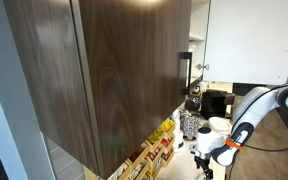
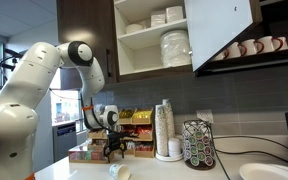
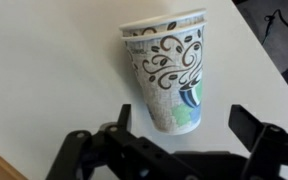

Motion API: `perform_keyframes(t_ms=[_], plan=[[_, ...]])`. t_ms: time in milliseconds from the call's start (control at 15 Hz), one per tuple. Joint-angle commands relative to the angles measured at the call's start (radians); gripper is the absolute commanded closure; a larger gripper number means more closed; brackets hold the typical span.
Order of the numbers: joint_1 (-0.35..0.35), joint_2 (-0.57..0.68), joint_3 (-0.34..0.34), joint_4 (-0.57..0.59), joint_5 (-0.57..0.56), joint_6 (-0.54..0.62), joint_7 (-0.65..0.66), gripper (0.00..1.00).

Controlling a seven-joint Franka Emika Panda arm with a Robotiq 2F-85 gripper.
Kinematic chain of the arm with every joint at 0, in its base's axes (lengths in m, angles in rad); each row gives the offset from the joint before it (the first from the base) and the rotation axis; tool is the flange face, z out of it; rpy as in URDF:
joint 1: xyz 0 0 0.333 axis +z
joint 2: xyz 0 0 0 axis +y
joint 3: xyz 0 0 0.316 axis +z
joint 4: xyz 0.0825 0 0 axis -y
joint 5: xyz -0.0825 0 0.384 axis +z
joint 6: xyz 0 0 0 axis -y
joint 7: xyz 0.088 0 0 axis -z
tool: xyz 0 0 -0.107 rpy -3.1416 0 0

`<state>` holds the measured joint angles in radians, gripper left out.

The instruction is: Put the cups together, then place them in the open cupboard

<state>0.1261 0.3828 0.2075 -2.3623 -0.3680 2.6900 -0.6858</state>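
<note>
My fingers line up with the cup but hang above it in an exterior view, so closing now would miss it. My gripper lowers first, then closes.
A paper cup (image 3: 169, 70) with dark swirl print and blue-green marks lies on its side on the white counter; its rim looks doubled, as if two cups are nested. It also shows in an exterior view (image 2: 119, 171). My gripper (image 3: 184, 125) is open, both fingers above the counter and short of the cup, not touching it. In both exterior views the gripper (image 2: 114, 152) (image 1: 206, 160) hangs just above the counter. The open cupboard (image 2: 144, 62) is high above, with pale shelves; the dark brown door (image 1: 124, 70) beside it has a metal bar handle (image 1: 185, 70).
White bowls and plates (image 2: 174, 45) fill the cupboard shelves. Mugs (image 2: 249, 47) stand on a shelf to one side. On the counter stand a tall stack of paper cups (image 2: 164, 130), a pod carousel (image 2: 197, 143), snack boxes (image 2: 134, 120) and a white plate (image 2: 269, 172).
</note>
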Motion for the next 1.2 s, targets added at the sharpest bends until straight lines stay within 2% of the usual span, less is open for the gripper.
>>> perform_keyframes(t_ms=[0,333,667,733,867,1067,1133], plan=[[-0.04,0.062,0.034,0.01,0.025,0.012,-0.103,0.0],[-0.06,0.117,0.05,0.027,0.029,0.074,-0.176,0.0],[-0.058,0.167,0.039,0.053,0.014,0.122,-0.183,0.02],[-0.062,0.178,0.043,0.059,0.018,0.124,-0.188,0.26],[-0.063,0.196,0.042,0.069,0.016,0.129,-0.19,0.28],[-0.069,0.224,0.044,0.084,0.019,0.133,-0.191,0.53],[-0.07,0.221,0.045,0.084,0.021,0.134,-0.188,0.57]])
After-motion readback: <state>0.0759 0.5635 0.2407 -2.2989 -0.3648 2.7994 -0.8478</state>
